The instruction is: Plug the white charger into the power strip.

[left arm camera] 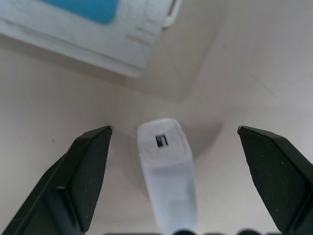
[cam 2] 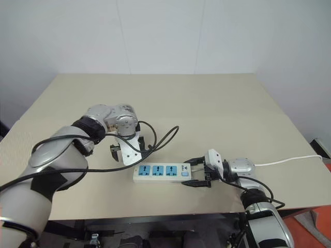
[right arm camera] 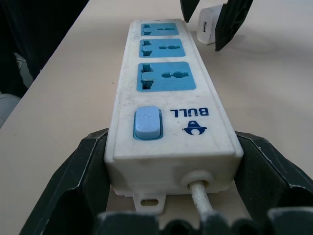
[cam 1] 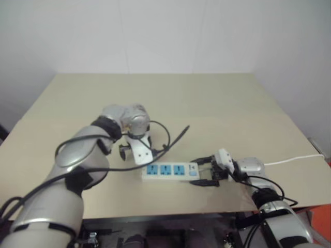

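My left gripper grabs the white charger by the sides of its body (left arm camera: 170, 181) next, to plug it into the power strip (left arm camera: 98, 41).
The power strip (cam 2: 160, 172) lies back from the table's front edge, a long white bar with three blue sockets and a blue switch (right arm camera: 147, 122). My right gripper (right arm camera: 171, 134) is shut on its switch end, one black finger (right arm camera: 80, 166) against each side. Just past the strip's other end the white charger (left arm camera: 166, 161) lies on the table, a small plain block. My left gripper (left arm camera: 174, 129) points straight down over it, open, with one finger on each side and not touching it. The right wrist view shows the white charger (right arm camera: 209, 25) between those fingers.
The strip's thin white cord (cam 1: 295, 160) runs off to the table's right edge. A black cable (cam 1: 170, 139) from my left arm loops over the beige table (cam 1: 207, 103) just behind the strip. White walls stand behind the table.
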Robot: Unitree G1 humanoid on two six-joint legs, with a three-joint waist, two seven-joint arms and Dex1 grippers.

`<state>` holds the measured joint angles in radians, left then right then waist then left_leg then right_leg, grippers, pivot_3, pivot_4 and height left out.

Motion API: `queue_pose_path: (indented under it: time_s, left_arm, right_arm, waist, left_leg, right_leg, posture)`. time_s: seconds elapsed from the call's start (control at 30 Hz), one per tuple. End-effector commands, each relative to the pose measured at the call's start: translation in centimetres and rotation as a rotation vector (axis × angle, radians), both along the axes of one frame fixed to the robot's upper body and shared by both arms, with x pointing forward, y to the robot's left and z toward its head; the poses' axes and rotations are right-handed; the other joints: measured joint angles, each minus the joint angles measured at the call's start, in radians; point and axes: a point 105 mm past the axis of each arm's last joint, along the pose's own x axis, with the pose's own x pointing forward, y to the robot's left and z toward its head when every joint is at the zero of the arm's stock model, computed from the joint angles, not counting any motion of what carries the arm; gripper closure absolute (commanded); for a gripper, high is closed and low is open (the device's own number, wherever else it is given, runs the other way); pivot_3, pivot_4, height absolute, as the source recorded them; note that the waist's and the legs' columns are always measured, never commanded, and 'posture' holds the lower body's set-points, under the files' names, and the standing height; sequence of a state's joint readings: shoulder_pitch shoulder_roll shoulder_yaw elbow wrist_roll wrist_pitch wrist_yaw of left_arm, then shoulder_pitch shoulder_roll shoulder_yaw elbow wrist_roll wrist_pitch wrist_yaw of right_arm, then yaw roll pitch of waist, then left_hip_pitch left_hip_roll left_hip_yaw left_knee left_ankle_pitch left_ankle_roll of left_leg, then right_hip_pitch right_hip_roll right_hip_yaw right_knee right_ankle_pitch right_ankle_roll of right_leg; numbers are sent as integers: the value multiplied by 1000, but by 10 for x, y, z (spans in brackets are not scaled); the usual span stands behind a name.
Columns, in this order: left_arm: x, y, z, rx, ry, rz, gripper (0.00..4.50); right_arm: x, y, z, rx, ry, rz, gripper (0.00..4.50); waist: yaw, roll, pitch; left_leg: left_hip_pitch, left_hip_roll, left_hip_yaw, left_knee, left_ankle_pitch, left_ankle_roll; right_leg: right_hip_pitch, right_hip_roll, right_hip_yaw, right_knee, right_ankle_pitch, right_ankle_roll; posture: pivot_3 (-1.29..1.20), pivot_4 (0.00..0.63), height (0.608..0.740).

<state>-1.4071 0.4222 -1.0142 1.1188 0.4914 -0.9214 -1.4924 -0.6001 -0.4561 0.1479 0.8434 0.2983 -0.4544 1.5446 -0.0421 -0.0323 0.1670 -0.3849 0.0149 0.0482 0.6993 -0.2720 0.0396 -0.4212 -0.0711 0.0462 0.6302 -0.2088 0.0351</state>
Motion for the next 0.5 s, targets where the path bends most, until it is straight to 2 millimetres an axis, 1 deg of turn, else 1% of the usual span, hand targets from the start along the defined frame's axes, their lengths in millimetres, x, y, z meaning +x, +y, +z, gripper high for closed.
queue_pose_path:
  time_s: [0.03, 0.13, 0.23, 0.33, 0.5]
  left_arm:
    - [2, -2, 1, -9, -12, 15, 0]
    - [2, -6, -1, -9, -13, 20, 0]
    - [1, -7, -3, -4, -9, 26, 573]
    - [2, -8, -4, -3, -19, 28, 1426]
    - [3, -6, -6, 4, -22, 38, 3103]
  right_arm:
    - [-12, -4, -31, -104, 88, 8, 1094]
    - [-12, -4, -31, -107, 87, 5, 1094]
    - [-11, -4, -31, -109, 85, 4, 1094]
    - [-11, -5, -31, -112, 84, 3, 1094]
    - [-11, -5, -31, -117, 84, 1, 1094]
  waist:
    - [0, 0, 0]
    - [0, 0, 0]
    - [0, 0, -1]
    - [-1, 0, -1]
    - [-1, 0, -1]
  left_leg:
    - [0, 0, 0, 0, 0, 0]
    - [0, 0, 0, 0, 0, 0]
    - [1, 0, 0, 0, 0, 0]
    - [1, 0, 0, 0, 0, 0]
    - [1, 0, 0, 0, 0, 0]
  right_leg:
    - [0, 0, 0, 0, 0, 0]
    - [1, 0, 0, 0, 0, 0]
    - [1, 0, 0, 0, 0, 0]
    - [1, 0, 0, 0, 0, 0]
    - [1, 0, 0, 0, 0, 0]
  posture:
    - [0, 150, 740]
    - [0, 150, 740]
    - [0, 150, 740]
    - [0, 150, 740]
    - [0, 150, 740]
